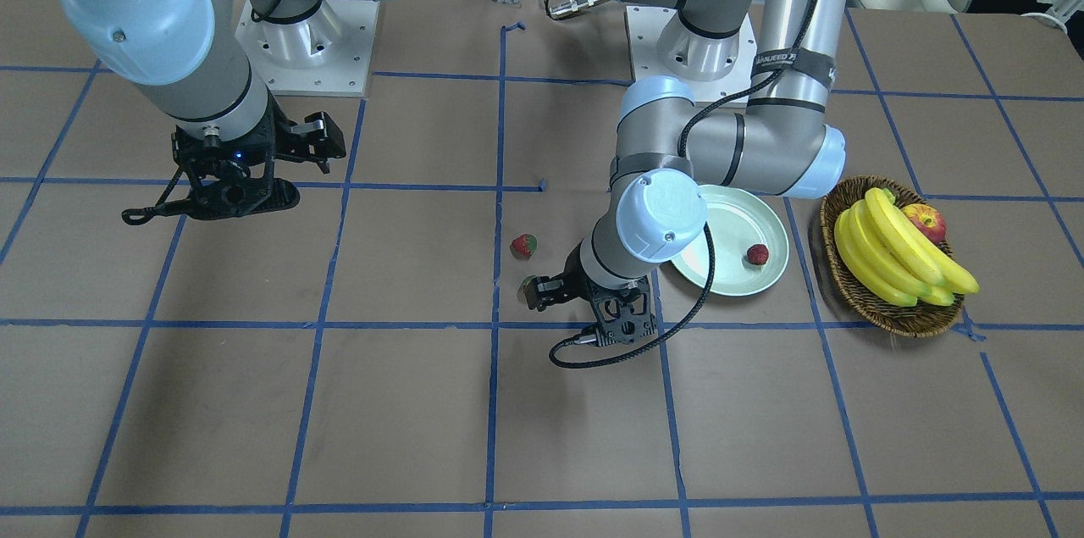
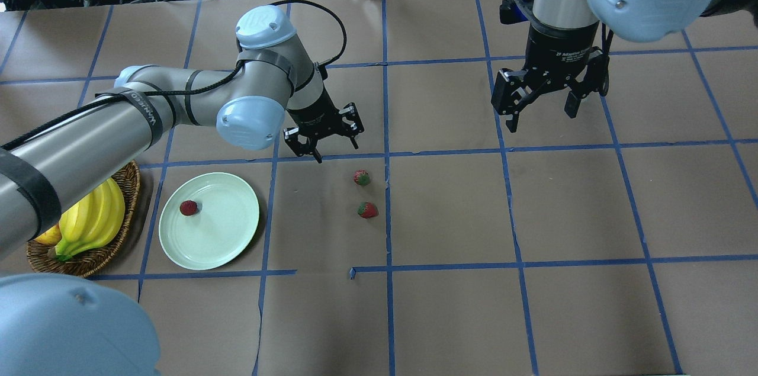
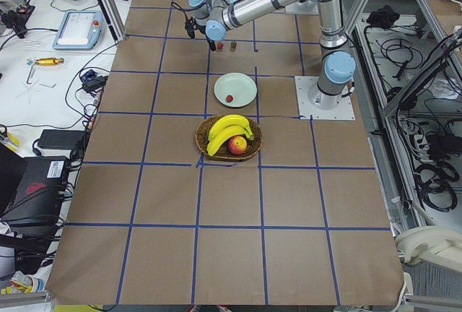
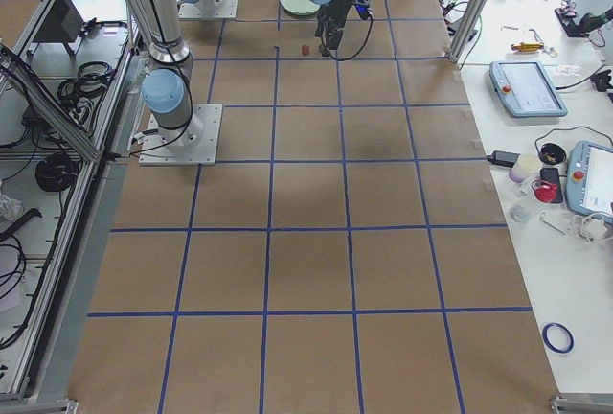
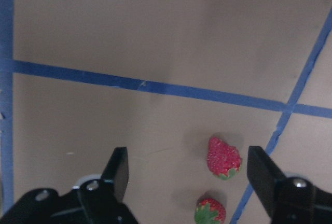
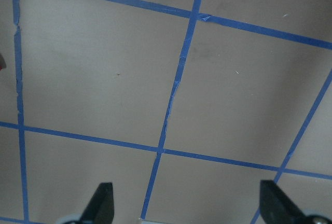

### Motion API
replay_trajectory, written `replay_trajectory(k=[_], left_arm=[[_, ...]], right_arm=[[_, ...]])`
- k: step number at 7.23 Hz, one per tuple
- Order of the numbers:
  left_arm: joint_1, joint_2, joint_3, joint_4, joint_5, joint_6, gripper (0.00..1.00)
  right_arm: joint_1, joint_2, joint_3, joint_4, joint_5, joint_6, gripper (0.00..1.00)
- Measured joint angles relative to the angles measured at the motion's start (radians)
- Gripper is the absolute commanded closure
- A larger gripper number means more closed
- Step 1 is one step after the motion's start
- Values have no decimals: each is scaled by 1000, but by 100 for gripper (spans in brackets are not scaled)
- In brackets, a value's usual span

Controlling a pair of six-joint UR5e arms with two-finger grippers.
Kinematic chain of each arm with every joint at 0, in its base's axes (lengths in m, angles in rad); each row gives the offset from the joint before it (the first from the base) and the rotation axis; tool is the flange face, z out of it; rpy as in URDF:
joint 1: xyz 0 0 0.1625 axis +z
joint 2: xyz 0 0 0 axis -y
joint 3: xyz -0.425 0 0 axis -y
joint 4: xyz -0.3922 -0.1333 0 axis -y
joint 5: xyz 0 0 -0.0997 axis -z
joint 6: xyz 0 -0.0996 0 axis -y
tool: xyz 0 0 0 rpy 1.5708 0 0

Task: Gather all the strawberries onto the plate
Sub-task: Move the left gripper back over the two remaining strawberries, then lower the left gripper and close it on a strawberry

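Note:
The strawberry needs to go into the plate, so my left gripper should next grab the plump sides of its red body.
Three small red strawberries show. One strawberry lies on the pale mint plate, near its left rim. Two more lie close together on the brown table to the plate's right; the left wrist view shows both. My left gripper is open and empty, hovering just beyond the farther strawberry and apart from both. In the wrist view the two berries sit low, nearer the right finger. My right gripper is open and empty, far to the right.
A brown wicker basket with bananas and an apple stands left of the plate. Blue tape lines grid the brown table. The left arm's forearm passes above the basket side.

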Motion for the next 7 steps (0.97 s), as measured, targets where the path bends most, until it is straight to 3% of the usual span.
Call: replay_trajectory(k=[3, 4, 6, 7], left_arm=[[-56, -41, -2, 11, 0, -110, 22], [-66, -53, -3, 10, 2, -116, 30], [-76, -66, -3, 6, 5, -114, 75], [-78, -68, -3, 5, 5, -105, 92]], right_arm=[[0, 1, 8, 0, 0, 0, 0], [-2, 1, 11, -1, 0, 0, 0], [-5, 1, 13, -2, 0, 0, 0], [-8, 1, 14, -2, 1, -1, 0]])
